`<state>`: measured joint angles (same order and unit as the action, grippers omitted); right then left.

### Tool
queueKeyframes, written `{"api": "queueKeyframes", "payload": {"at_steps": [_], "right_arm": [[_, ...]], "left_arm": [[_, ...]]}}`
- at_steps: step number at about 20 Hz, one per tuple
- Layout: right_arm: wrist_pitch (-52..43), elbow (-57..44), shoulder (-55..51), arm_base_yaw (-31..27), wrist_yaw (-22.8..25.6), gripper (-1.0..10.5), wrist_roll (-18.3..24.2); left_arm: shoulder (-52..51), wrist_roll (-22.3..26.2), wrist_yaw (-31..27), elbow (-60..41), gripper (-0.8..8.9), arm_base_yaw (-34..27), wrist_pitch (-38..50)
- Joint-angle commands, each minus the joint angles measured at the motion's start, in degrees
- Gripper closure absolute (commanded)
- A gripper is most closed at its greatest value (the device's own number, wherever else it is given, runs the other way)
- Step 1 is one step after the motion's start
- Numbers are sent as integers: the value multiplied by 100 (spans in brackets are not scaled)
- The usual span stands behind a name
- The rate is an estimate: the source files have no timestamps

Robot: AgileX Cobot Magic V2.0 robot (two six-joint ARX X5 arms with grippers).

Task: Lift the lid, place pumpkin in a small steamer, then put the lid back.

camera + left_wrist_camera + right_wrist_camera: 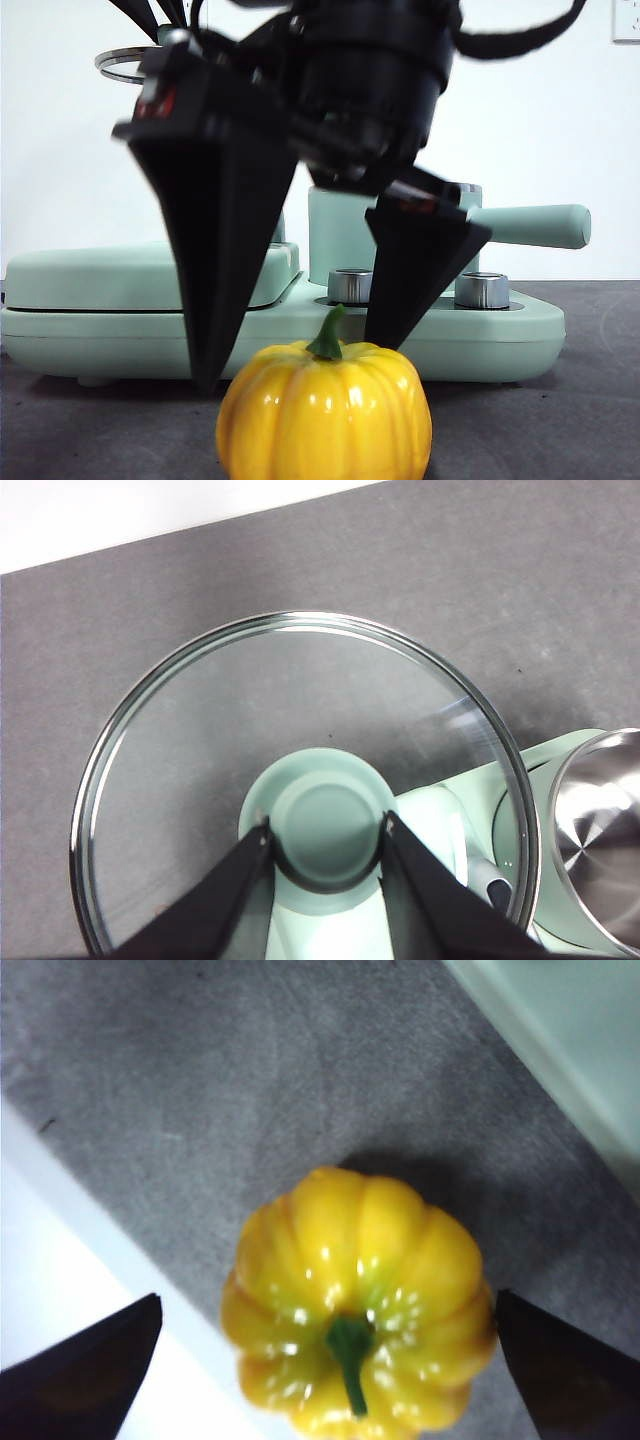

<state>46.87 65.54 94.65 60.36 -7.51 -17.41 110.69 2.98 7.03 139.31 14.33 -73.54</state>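
Observation:
My right gripper grabs the pumpkin by its plump ribbed body (pixel 322 420) next, to put the pumpkin in the small steamer (pixel 340 235).
The yellow-orange pumpkin (pixel 325 410) stands upright on the dark table at the near middle, its green stem up. My right gripper (pixel 293 365) hangs open just above it, one jaw on each side, not touching; the right wrist view shows the pumpkin (pixel 360 1280) between the wide-apart jaws of that gripper (pixel 328 1298). My left gripper (pixel 327 828) is shut on the mint green knob of the glass lid (pixel 300 710) and holds it up in the air; the lid's steel rim (pixel 125 62) shows at the upper left. The small steamer (pixel 340 235) stands uncovered behind, handle to the right; its steel inside shows (pixel 600 830).
The wide mint green griddle unit (pixel 120 280) fills the background behind the pumpkin, with two steel knobs (pixel 482 290) on its right part beside the steamer. A pale table edge (pixel 90 1260) runs close to the pumpkin in the right wrist view.

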Motion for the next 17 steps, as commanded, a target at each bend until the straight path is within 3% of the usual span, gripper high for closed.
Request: {"api": "queueKeyframes", "payload": {"at_steps": [1,6,12,17], "right_arm": [[-111,105,269,74,4,296,59],[-122,98,546,74,2,311,205],[-101,98,586,63,-144,583,199],[227,426,570,-17,-151,593,201]], "left_arm": [[2,-52,33,151,806,22,157],[2,-68,33,151,807,20,157],[2,-70,37,151,807,20,155],[2,-68,52,151,807,20,155]]}}
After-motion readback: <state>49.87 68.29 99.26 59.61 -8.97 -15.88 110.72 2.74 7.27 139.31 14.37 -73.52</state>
